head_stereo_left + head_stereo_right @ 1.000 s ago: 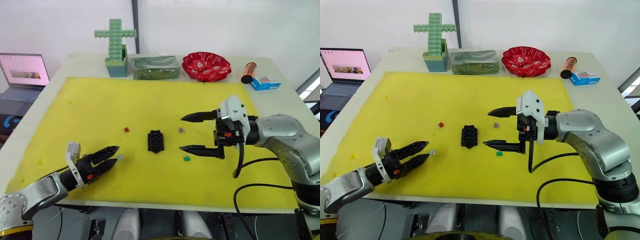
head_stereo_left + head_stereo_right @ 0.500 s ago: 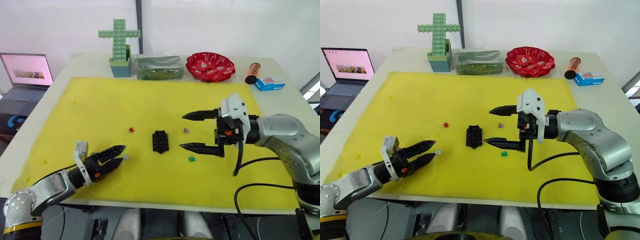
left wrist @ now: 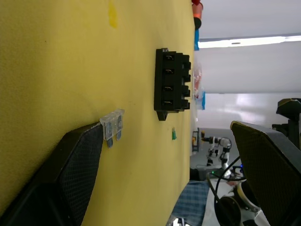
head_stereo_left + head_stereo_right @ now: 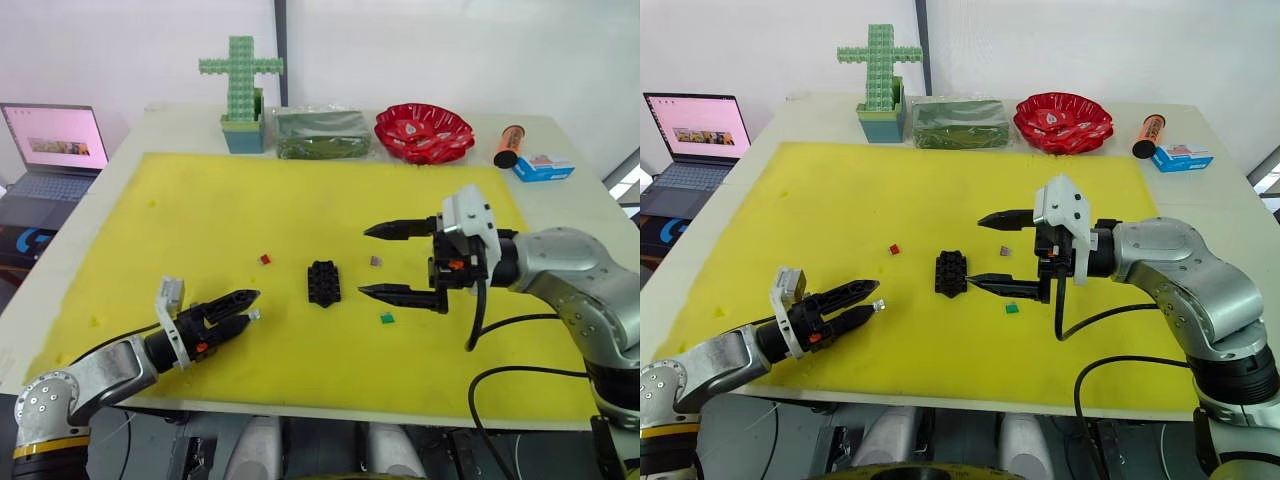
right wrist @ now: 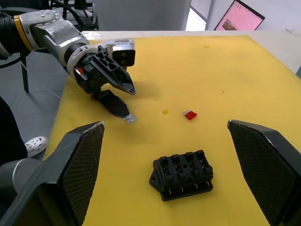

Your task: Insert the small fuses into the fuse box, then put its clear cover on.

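Observation:
My left gripper grabs the clear fuse by its metal blades next, so the plastic body (image 4: 254,314) stays free for my right gripper to take.
The black fuse box (image 4: 323,282) lies mid-mat with its slots facing up. Around it on the mat are small fuses: red (image 4: 265,259), purplish-brown (image 4: 376,261) and green (image 4: 386,318). A clear fuse (image 4: 254,314) lies at the tip of one finger of my left gripper (image 4: 249,307), which is open and low over the mat, left of the box. My right gripper (image 4: 364,262) hovers wide open just right of the box, over the purplish-brown fuse. In the left wrist view the clear fuse (image 3: 113,123) touches one fingertip. The clear cover is out of view.
Along the table's far edge stand a green brick cross (image 4: 240,85), a wrapped green package (image 4: 322,133), a red bowl (image 4: 424,132), an orange tube (image 4: 503,146) and a blue box (image 4: 543,167). A laptop (image 4: 55,140) sits off the left side. The yellow mat (image 4: 200,200) covers the table.
The head camera has shifted a little. My left gripper has crept forward beside the clear fuse, and my right gripper has drifted slightly toward the fuse box. Both stay open.

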